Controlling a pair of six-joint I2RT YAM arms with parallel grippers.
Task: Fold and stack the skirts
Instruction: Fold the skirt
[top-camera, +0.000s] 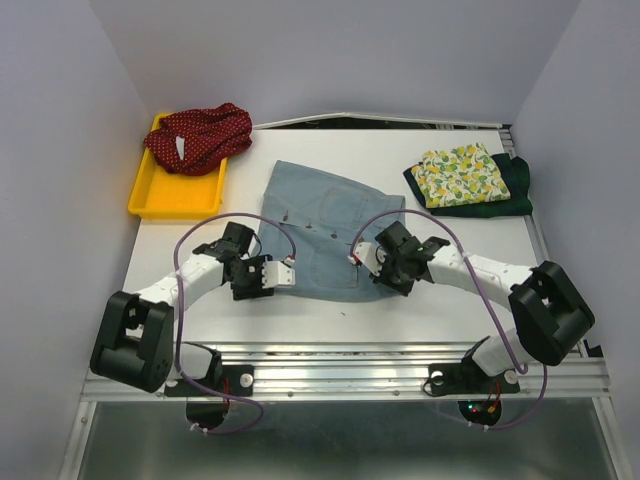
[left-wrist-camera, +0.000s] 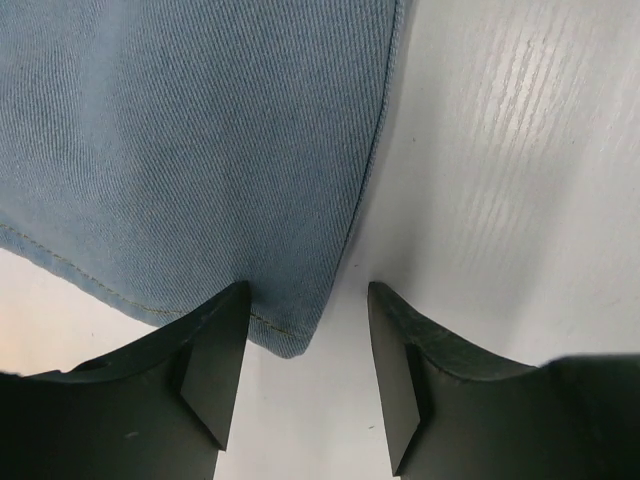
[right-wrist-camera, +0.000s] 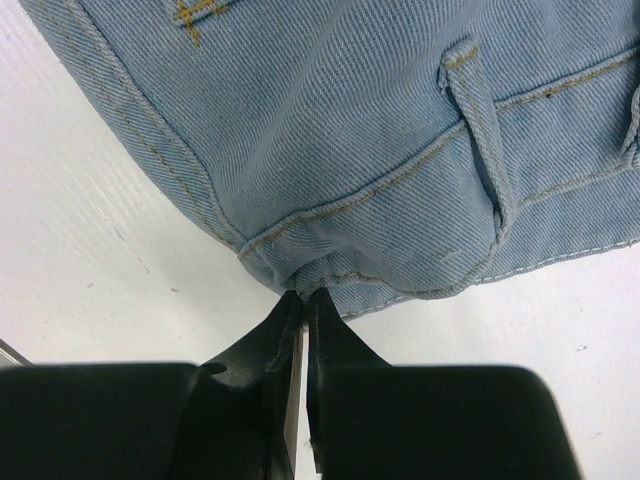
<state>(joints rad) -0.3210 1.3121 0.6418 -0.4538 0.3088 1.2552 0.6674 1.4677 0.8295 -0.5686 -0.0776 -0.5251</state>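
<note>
My left gripper closes next, which would catch the denim skirt's corner, since it lies between the fingers and reaches back past them.
The light-blue denim skirt (top-camera: 335, 225) lies spread flat in the middle of the table. My left gripper (top-camera: 284, 273) is open at its near left corner; in the left wrist view the denim (left-wrist-camera: 200, 130) has its corner lying between the spread fingers of the gripper (left-wrist-camera: 308, 295), touching the left one. My right gripper (top-camera: 362, 260) is shut on the near right corner; in the right wrist view the gripper (right-wrist-camera: 305, 298) pinches the bunched waistband of the denim (right-wrist-camera: 350, 130). The red white-dotted skirt (top-camera: 198, 135) lies crumpled in the tray. The lemon-print skirt (top-camera: 462, 175) lies folded on the dark green one (top-camera: 515, 185).
The yellow plastic tray (top-camera: 170, 198) stands at the back left. Grey walls close the table on the left, back and right. A metal rail (top-camera: 340, 365) runs along the near edge by the arm bases.
</note>
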